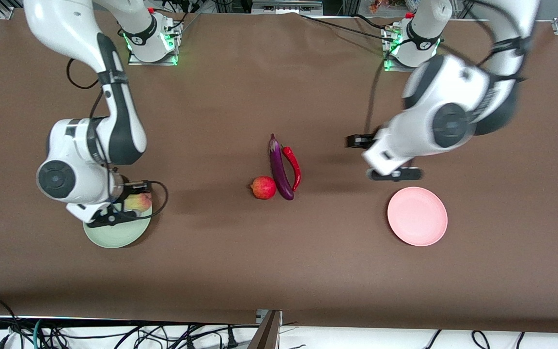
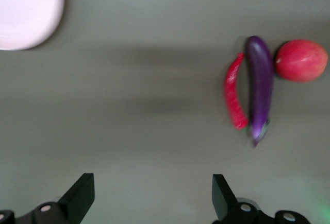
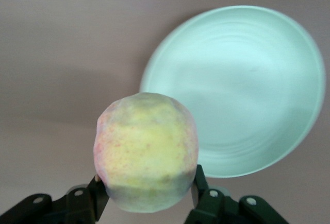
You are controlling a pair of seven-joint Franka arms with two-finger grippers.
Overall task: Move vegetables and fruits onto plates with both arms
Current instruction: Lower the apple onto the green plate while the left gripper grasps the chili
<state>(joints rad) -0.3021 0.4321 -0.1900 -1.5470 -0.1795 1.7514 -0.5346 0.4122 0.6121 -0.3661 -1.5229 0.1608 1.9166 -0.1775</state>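
Observation:
Next, my left gripper grabs the red chili by its curved middle (image 1: 296, 167). Then it carries the chili over to the pink plate (image 1: 417, 216).
My right gripper (image 1: 131, 207) (image 3: 148, 183) is shut on the yellow-green peach (image 1: 138, 202) (image 3: 147, 149) and holds it over the rim of the mint green plate (image 1: 114, 236) (image 3: 247, 90). Over bare cloth beside the pink plate (image 1: 417, 216) (image 2: 26, 7), my left gripper (image 1: 394, 174) (image 2: 153, 188) hangs open with nothing in it. At the table's middle lie the purple eggplant (image 1: 279, 167) (image 2: 260, 87) and the red chili (image 1: 293, 167) (image 2: 233, 98) side by side. The red fruit (image 1: 263, 187) (image 2: 300, 60) touches the eggplant's thick end.
A brown cloth (image 1: 279, 261) covers the whole table. Both arm bases (image 1: 150, 39) stand along the edge farthest from the front camera. Black cables (image 1: 114, 334) hang below the nearest edge.

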